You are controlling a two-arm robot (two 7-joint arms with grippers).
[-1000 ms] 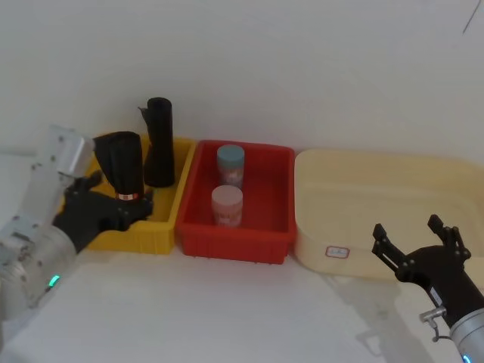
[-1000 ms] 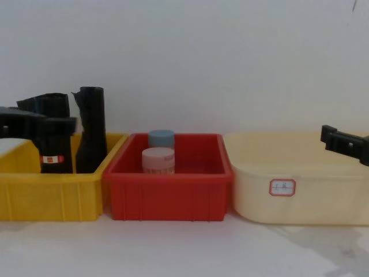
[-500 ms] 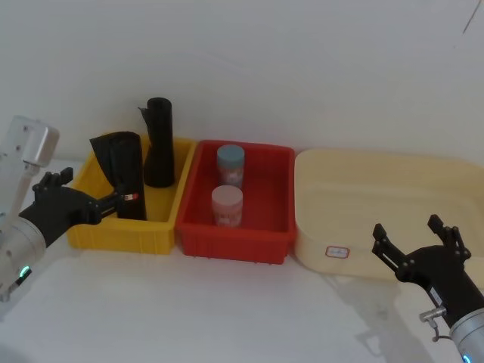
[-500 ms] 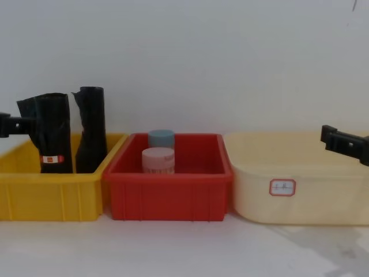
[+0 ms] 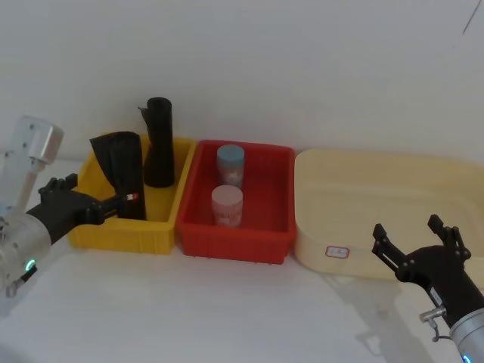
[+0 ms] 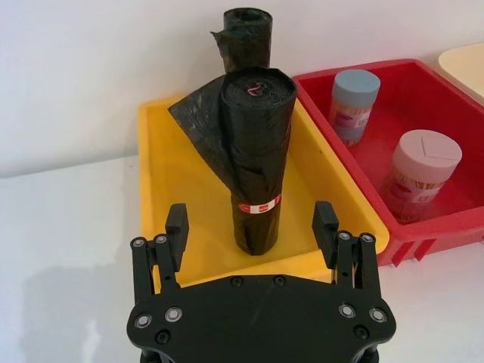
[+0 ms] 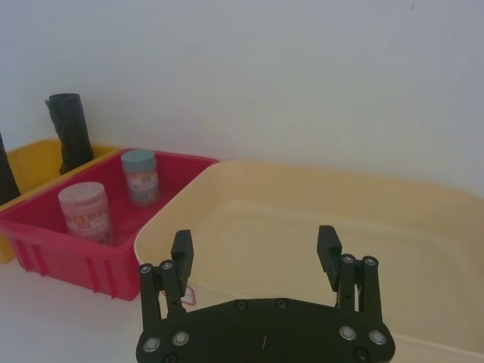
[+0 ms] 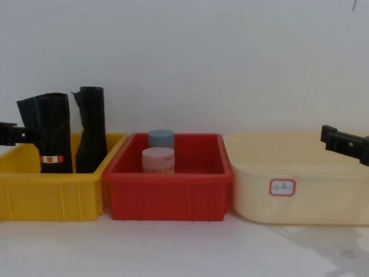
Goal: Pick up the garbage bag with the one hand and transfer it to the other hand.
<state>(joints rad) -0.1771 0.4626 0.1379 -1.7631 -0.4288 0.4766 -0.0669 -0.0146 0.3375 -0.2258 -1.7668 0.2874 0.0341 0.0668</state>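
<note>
The garbage bag is standing as a long, tall roll (image 8: 54, 133), so the robot's left gripper should take it next around its middle, just above the white-and-red band (image 8: 55, 138), to keep it balanced.
The garbage bag (image 5: 125, 172) (image 6: 255, 162) (image 8: 51, 135), a black roll with a white-and-red band, stands upright in the yellow bin (image 5: 155, 227). My left gripper (image 5: 94, 198) (image 6: 251, 223) (image 8: 8, 131), on the arm with the green-teal light, is open at the bin's left side. It points at the bag, its fingertips just short of it and holding nothing. My right gripper (image 5: 407, 231) (image 7: 255, 240) (image 8: 340, 139) hovers open in front of the cream tub (image 5: 454, 189), far from the bag.
A second, unlabelled black roll (image 5: 159, 144) stands behind the bag in the same bin. The red bin (image 5: 261, 238) in the middle holds two capped jars (image 5: 227, 204). The three containers sit in a row against a white wall, with bare table in front.
My left gripper has drawn back from the bag to the left, then eased slightly toward it again. The bag stays upright in the bin. The right arm has not moved.
</note>
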